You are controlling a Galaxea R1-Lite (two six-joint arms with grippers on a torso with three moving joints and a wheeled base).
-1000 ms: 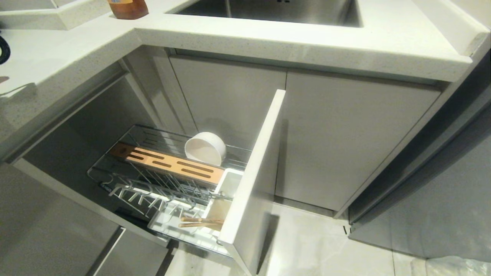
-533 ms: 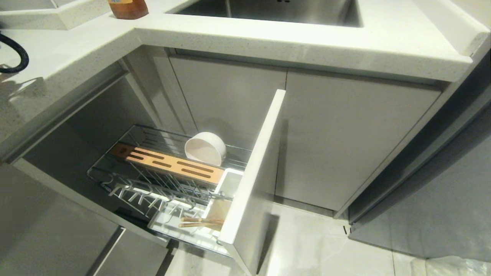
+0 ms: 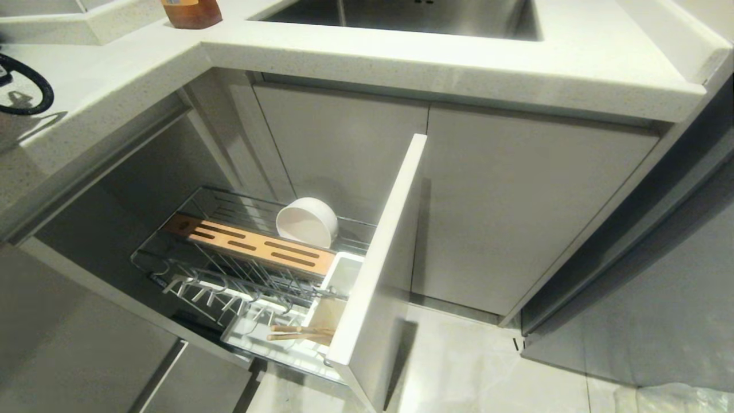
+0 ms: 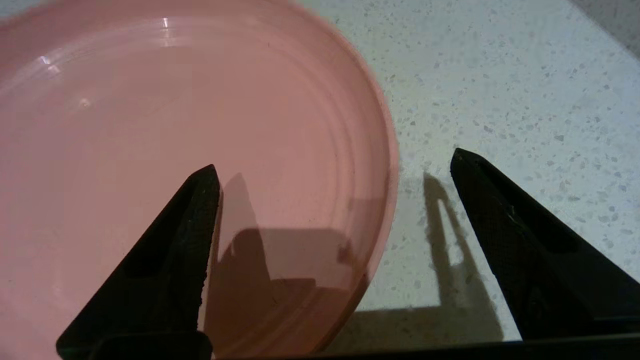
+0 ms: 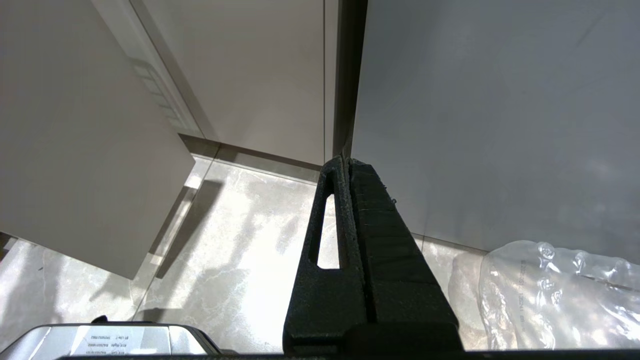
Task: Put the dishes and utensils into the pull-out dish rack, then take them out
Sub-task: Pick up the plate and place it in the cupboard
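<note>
The pink plate's rim (image 4: 391,174) is between my left gripper's fingers, which are low and next to their shadows on the plate and countertop. My left gripper needs to close now and would hold the plate's rim.
The pink plate (image 4: 175,125) lies flat on the speckled white countertop (image 4: 500,75). My left gripper (image 4: 334,160) hangs open over it, the jaws wide apart: one finger (image 4: 165,250) is above the plate's inside, the other finger (image 4: 525,235) above the bare counter, and the rim runs between them untouched. The pull-out dish rack (image 3: 172,269) stands drawn out. In it a white bowl (image 3: 307,222) rests on its side behind the wood strip (image 3: 252,245), and chopsticks (image 3: 298,332) lie at the white cup by the front panel (image 3: 378,258). My right gripper (image 5: 347,162) is shut, parked low over the floor.
A steel sink (image 3: 413,17) is set in the counter above the rack, with a brown bottle (image 3: 192,12) at its left. A black cable loop (image 3: 31,86) shows at the far left over the counter. Clear plastic wrap (image 5: 560,295) lies on the floor.
The black cable loop has come further into the head view at the far left edge. The rack, bowl and chopsticks have not moved.
</note>
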